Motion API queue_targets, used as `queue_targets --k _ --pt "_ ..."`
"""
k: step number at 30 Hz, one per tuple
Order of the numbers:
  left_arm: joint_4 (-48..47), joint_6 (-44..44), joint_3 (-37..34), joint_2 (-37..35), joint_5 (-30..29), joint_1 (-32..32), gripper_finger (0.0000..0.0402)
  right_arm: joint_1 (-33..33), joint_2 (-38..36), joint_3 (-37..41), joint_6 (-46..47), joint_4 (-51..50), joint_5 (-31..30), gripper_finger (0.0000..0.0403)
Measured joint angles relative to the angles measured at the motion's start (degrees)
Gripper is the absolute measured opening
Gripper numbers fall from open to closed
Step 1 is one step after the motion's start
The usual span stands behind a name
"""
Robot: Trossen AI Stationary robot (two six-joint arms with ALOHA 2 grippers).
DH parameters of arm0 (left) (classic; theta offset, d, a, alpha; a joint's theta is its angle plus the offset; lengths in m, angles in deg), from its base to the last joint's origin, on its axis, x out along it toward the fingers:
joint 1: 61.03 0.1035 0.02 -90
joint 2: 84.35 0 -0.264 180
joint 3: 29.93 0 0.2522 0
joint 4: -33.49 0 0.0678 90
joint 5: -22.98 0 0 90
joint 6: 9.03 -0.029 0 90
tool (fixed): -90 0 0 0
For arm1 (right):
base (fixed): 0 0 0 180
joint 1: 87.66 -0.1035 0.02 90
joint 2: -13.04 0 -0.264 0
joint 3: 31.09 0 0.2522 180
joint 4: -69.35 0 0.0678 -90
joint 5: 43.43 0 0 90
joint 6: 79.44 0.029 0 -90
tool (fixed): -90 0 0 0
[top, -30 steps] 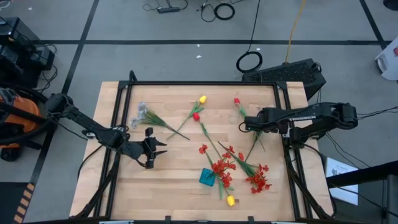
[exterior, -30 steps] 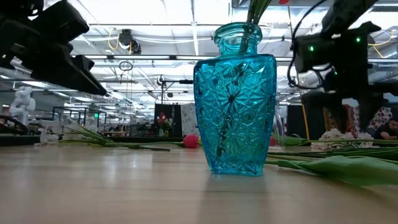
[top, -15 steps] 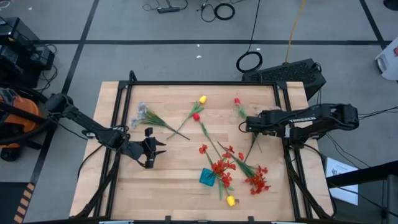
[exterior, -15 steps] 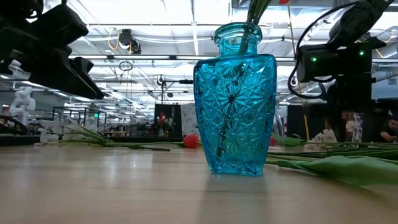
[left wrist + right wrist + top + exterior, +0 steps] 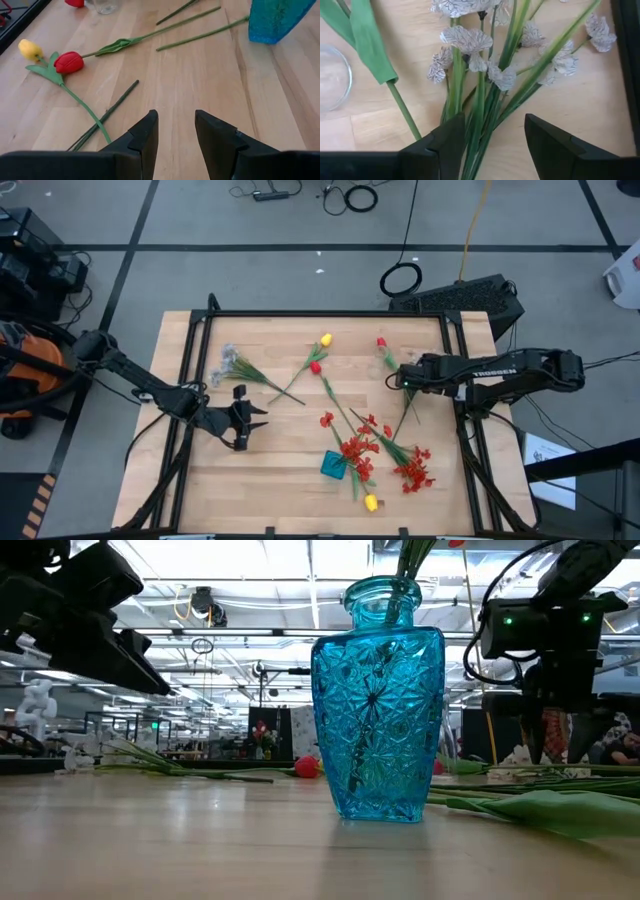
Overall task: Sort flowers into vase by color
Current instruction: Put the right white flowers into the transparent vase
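The whitish sprig needs to be grabbed next by its green stems with my right gripper, to sort the white flowers (image 5: 470, 42) into their vase.
A blue glass vase (image 5: 334, 465) (image 5: 378, 710) stands near the table's front and holds red blossom sprays (image 5: 358, 448). A whitish sprig (image 5: 470, 42) lies on the table at the right. My right gripper (image 5: 402, 381) (image 5: 492, 145) is open just above it, one finger on each side of its green stems (image 5: 482, 110). Whether they touch, I cannot tell. My left gripper (image 5: 246, 416) (image 5: 175, 135) is open and empty over bare wood at the left. A red tulip (image 5: 68, 62) and a yellow tulip (image 5: 29, 49) lie at mid table. Another whitish sprig (image 5: 232, 362) lies at the far left.
A clear glass vase (image 5: 386, 360) (image 5: 331, 75) stands just beyond my right gripper, a red tulip (image 5: 380, 341) by it. More red sprays (image 5: 414, 470) and a yellow tulip (image 5: 371, 502) lie near the front right. A black frame (image 5: 320, 313) borders the table.
My right gripper has gone down toward the whitish sprig and a little toward the table's right edge. My left arm has kept still.
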Motion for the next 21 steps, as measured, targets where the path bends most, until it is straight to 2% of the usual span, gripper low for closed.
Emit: queue_targets --k 10,21 --pt "0.2 0.0 0.0 0.0 0.0 2.2 0.0136 0.0 1.5 0.0 -2.7 3.3 -0.1 0.0199" --pt "0.1 0.1 0.0 0.0 0.0 2.5 0.0136 0.0 11.4 -0.3 -3.7 6.3 -0.8 0.0194"
